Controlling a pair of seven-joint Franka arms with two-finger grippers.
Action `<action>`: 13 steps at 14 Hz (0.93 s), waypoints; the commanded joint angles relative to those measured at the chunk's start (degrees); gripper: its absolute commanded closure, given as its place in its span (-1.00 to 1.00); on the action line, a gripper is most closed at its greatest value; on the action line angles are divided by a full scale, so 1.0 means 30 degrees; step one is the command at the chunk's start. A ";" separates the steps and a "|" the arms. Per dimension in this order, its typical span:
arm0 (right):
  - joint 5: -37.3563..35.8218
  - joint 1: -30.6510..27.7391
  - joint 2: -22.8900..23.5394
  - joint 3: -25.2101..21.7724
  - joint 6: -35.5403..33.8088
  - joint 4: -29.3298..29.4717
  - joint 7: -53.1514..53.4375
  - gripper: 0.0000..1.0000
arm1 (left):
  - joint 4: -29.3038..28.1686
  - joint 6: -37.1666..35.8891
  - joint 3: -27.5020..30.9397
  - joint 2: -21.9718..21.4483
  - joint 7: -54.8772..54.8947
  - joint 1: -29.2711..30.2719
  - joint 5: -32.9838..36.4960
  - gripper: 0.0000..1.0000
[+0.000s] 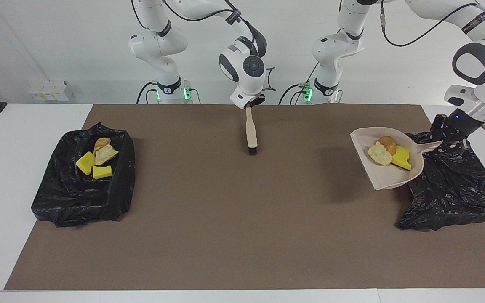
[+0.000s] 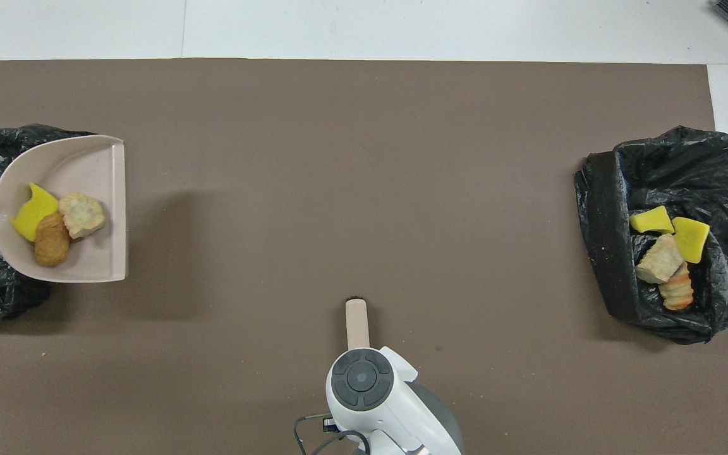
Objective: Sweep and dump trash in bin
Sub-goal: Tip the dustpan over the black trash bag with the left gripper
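Note:
My right gripper has the beige brush down low, with the brush's end over the brown mat, so it needs to open now.
My left gripper is shut on the handle of the beige dustpan, held in the air over the edge of the black-bagged bin at the left arm's end of the table. In the pan lie three pieces of trash: a yellow sponge chunk, a brown piece and a pale piece. My right gripper is shut on the handle of the beige brush, which lies flat on the mat's robot-side middle.
A second black-bagged bin at the right arm's end holds several yellow and tan scraps. The brown mat covers most of the white table between the two bins.

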 commanded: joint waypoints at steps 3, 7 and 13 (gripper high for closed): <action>0.0374 -0.0206 0.0031 0.0015 0.0520 -0.0457 0.0636 0.63 | 0.1661 -0.0627 -0.0091 0.0354 0.1836 0.2207 0.1414 1.00; 0.0374 -0.1054 0.0734 -0.0073 0.0433 0.0333 0.0580 -0.37 | 0.3156 -0.0161 -0.0032 0.1262 0.2306 0.2972 0.4076 1.00; 0.0171 -0.3891 0.0416 -0.0161 0.0230 0.2060 0.0668 -1.00 | 0.4391 0.2062 0.0319 0.2113 0.2161 0.3002 0.8268 1.00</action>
